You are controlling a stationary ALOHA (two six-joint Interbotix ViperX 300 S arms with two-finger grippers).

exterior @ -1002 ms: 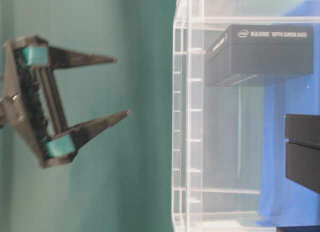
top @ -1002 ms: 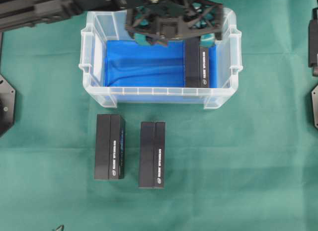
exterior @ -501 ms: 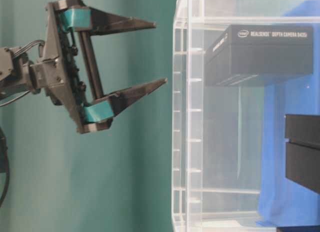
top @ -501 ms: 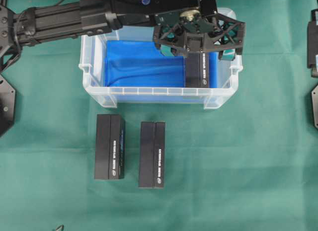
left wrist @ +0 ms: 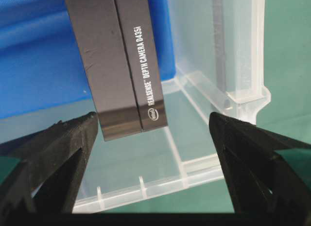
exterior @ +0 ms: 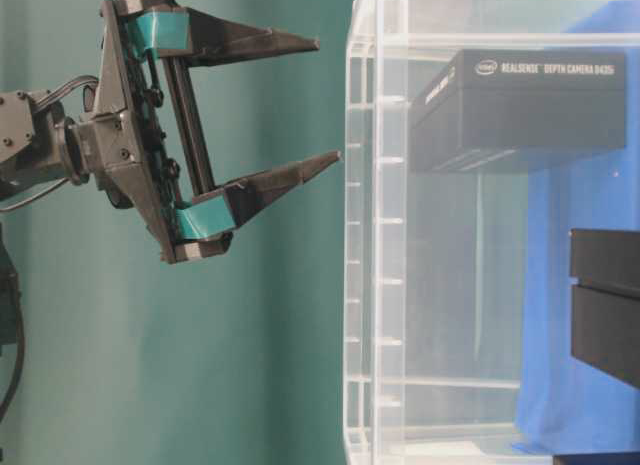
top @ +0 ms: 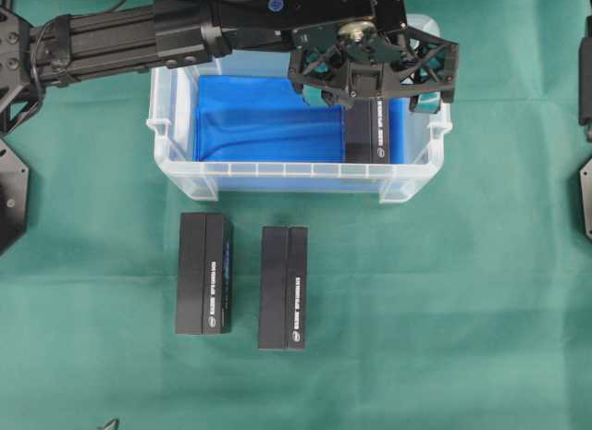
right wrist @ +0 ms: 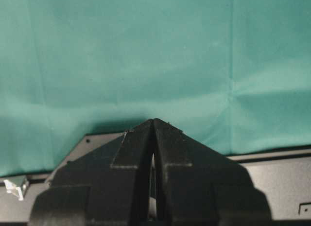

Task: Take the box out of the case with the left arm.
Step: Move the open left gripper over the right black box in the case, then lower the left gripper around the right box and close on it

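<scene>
My left gripper will next take the box out by grabbing its two long sides, because the box's printed side (top: pixel 380 132) (left wrist: pixel 143 70) is long but narrow across.
The case (top: pixel 166 125) is a clear plastic bin with a blue sheet on its bottom. One black box (top: pixel 370 132) lies inside along its right wall, printed side up. My left gripper (top: pixel 370 90) hangs open above the box's far end and points down. From table level the left gripper (exterior: pixel 328 100) is still outside the case (exterior: pixel 375 285), apart from the box (exterior: pixel 520 105). In the left wrist view the box (left wrist: pixel 116 65) lies between and beyond the spread fingertips (left wrist: pixel 82 129), with nothing gripped. The right gripper (right wrist: pixel 153 121) is shut and empty.
Two more black boxes (top: pixel 204 274) (top: pixel 283 288) lie side by side on the green cloth in front of the case. The case's right wall (left wrist: pixel 238 65) stands close to the box. The right arm's parts (top: pixel 585 69) sit at the table's right edge.
The left gripper swung from the case's far rim toward the right and came over the box's far end. In the last half second it hardly moved. Its jaws stayed wide.
</scene>
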